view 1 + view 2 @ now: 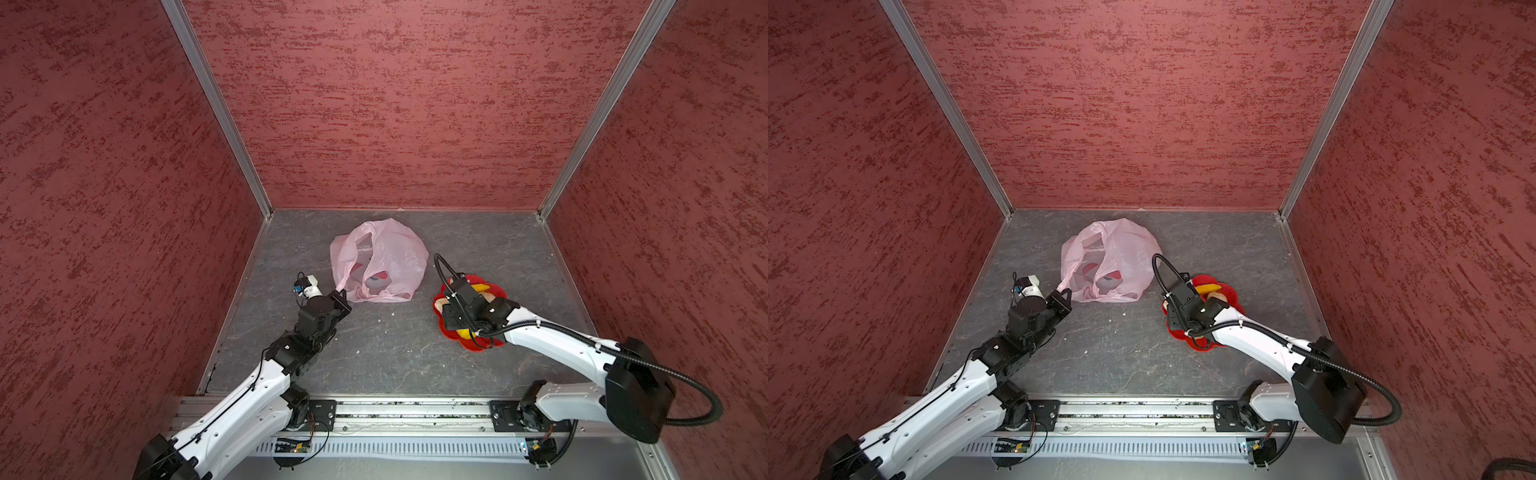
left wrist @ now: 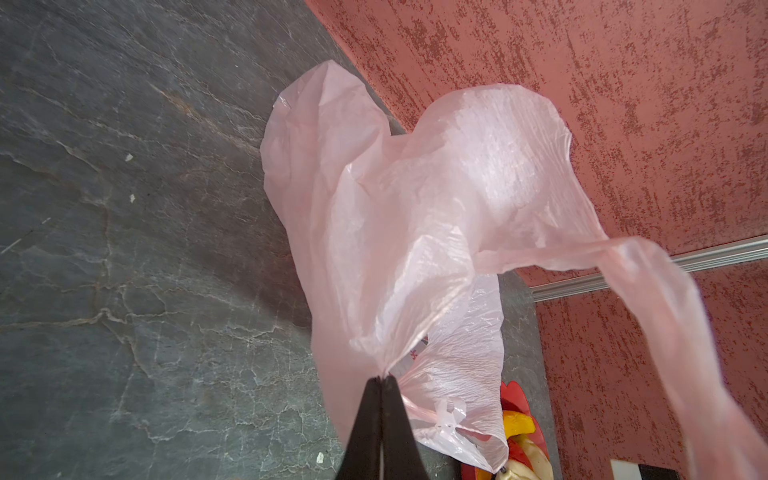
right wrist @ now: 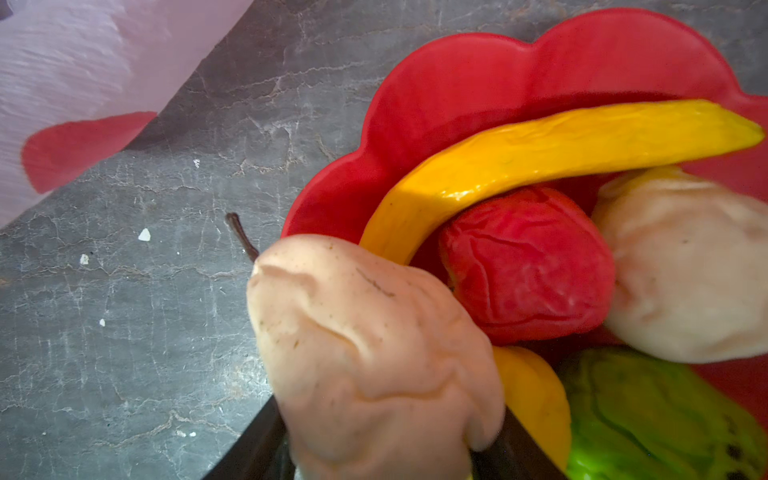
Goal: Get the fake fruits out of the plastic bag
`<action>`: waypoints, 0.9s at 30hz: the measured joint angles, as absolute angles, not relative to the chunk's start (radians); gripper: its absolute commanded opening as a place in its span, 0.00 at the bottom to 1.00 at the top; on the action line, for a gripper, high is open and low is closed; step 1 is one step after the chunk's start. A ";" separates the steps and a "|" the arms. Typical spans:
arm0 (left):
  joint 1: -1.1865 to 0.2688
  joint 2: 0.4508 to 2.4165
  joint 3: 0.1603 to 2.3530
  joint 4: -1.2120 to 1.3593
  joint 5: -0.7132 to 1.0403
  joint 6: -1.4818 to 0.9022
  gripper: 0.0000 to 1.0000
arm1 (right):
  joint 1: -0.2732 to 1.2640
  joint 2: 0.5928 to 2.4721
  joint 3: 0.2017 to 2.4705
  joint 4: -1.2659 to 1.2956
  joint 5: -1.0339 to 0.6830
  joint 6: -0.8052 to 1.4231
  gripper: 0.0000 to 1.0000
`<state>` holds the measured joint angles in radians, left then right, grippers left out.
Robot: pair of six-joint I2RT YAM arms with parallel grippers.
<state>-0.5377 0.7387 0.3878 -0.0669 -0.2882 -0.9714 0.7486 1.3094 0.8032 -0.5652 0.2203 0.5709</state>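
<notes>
I will open my right gripper, because the beige fruit (image 1: 441, 304) reaches inside the red plate's rim (image 1: 439, 321), beside the yellow fruit, and would settle there.
The pale-pink plastic bag (image 1: 386, 257) (image 1: 1117, 253) lies crumpled at the back of the table, with red print showing through it. My left gripper (image 1: 340, 291) (image 2: 380, 380) is shut on a bunched edge of the bag (image 2: 415, 208) at its near left corner. My right gripper (image 3: 386, 415) is shut on a beige fruit (image 3: 365, 332) with a dark stem, above the rim of the red plate (image 3: 478, 83). On the plate lie a yellow banana (image 3: 561, 153), a red fruit (image 3: 528, 266), another beige fruit (image 3: 685, 270), a green fruit (image 3: 648, 415) and a yellow fruit (image 3: 536, 395).
The red flower-shaped plate (image 1: 478, 345) (image 1: 1229, 291) sits right of the bag, mostly under the right wrist. Red textured walls enclose the grey stone-look table (image 1: 395, 353) on three sides. A metal rail (image 1: 395, 411) runs along the front edge.
</notes>
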 measured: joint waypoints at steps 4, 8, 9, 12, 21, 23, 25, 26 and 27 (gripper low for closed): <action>-0.538 0.739 0.388 -0.066 -0.288 -0.971 0.02 | 0.749 1.310 0.803 -0.565 0.220 0.570 0.61; -0.538 0.739 0.388 -0.066 -0.288 -0.971 0.02 | 0.749 1.310 0.803 -0.565 0.220 0.569 0.64; -0.538 0.739 0.388 -0.066 -0.288 -0.971 0.02 | 0.749 1.310 0.803 -0.565 0.220 0.569 0.65; -0.538 0.739 0.388 -0.066 -0.288 -0.971 0.02 | 0.749 1.310 0.803 -0.565 0.220 0.569 0.67; -0.538 0.739 0.388 -0.066 -0.287 -0.971 0.02 | 0.749 1.310 0.803 -0.565 0.220 0.569 0.71; -0.538 0.739 0.388 -0.066 -0.286 -0.971 0.02 | 0.749 1.310 0.803 -0.565 0.220 0.569 0.71; -0.538 0.739 0.388 -0.066 -0.286 -0.971 0.02 | 0.749 1.310 0.803 -0.566 0.220 0.569 0.71; -0.538 0.739 0.388 -0.066 -0.286 -0.971 0.02 | 0.749 1.310 0.803 -0.565 0.220 0.569 0.71; -0.538 0.739 0.388 -0.066 -0.286 -0.971 0.02 | 0.749 1.310 0.803 -0.565 0.220 0.569 0.71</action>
